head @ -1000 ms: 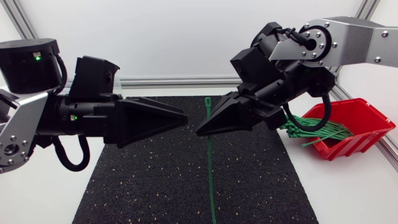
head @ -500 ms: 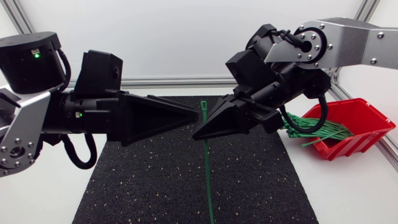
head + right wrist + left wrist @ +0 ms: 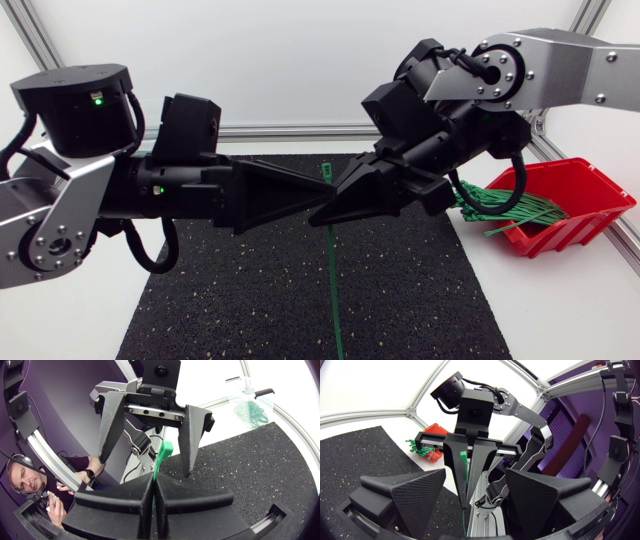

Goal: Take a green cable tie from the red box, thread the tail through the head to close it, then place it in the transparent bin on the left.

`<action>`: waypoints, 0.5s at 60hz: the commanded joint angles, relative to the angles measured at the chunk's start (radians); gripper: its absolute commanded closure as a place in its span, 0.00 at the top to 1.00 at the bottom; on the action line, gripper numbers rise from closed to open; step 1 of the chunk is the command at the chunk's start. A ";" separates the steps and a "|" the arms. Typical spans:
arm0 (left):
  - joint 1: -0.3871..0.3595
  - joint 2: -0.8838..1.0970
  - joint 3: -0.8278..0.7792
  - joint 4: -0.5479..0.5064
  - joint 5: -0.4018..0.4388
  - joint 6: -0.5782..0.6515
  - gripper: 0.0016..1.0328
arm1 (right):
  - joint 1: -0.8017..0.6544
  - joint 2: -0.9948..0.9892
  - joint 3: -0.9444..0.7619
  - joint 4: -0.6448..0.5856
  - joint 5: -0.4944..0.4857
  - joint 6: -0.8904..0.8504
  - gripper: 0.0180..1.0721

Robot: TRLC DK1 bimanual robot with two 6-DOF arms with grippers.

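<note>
My left gripper should next hold the green cable tie by the strap beside its head (image 3: 328, 181), so its tail (image 3: 335, 290) stays free for threading.
My right gripper (image 3: 316, 214) is shut on a green cable tie (image 3: 333, 270) just below its head (image 3: 325, 173). The tie stands upright above the black mat (image 3: 230, 300), its tail hanging down to the mat's near edge. My left gripper (image 3: 320, 193) comes in from the left, tip to tip with the right one. In the right wrist view its fingers (image 3: 112, 420) stand apart on either side of the tie head (image 3: 164, 450) without touching it. The red box (image 3: 575, 190) holds more green ties (image 3: 500, 210). The transparent bin (image 3: 247, 402) holds closed green loops.
The black mat covers the table's middle, with white tabletop (image 3: 580, 300) on both sides. The red box sits at the mat's right edge, under the right arm (image 3: 560, 65). An aluminium rail (image 3: 280, 131) runs along the back.
My left arm has moved right, bringing its open fingers up to the tie head. The right gripper shifted slightly left with the tie, then held still.
</note>
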State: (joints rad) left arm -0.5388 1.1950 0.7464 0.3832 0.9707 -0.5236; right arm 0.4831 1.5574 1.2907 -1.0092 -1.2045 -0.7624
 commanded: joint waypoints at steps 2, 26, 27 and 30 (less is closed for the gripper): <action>0.007 0.021 -0.013 0.026 0.002 -0.004 0.69 | 0.009 0.007 -0.004 0.003 -0.003 0.014 0.05; 0.011 0.037 -0.012 0.040 -0.013 0.005 0.52 | 0.018 0.003 -0.010 0.015 0.014 0.014 0.05; 0.011 0.037 -0.013 0.042 -0.013 0.005 0.48 | 0.018 0.001 -0.010 0.015 0.016 0.014 0.05; 0.011 0.041 -0.015 0.042 -0.021 0.010 0.37 | 0.018 0.001 -0.010 0.018 0.017 0.014 0.05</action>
State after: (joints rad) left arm -0.5323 1.2186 0.7460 0.4023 0.9592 -0.5224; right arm 0.4957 1.5574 1.2903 -0.9966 -1.1965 -0.7624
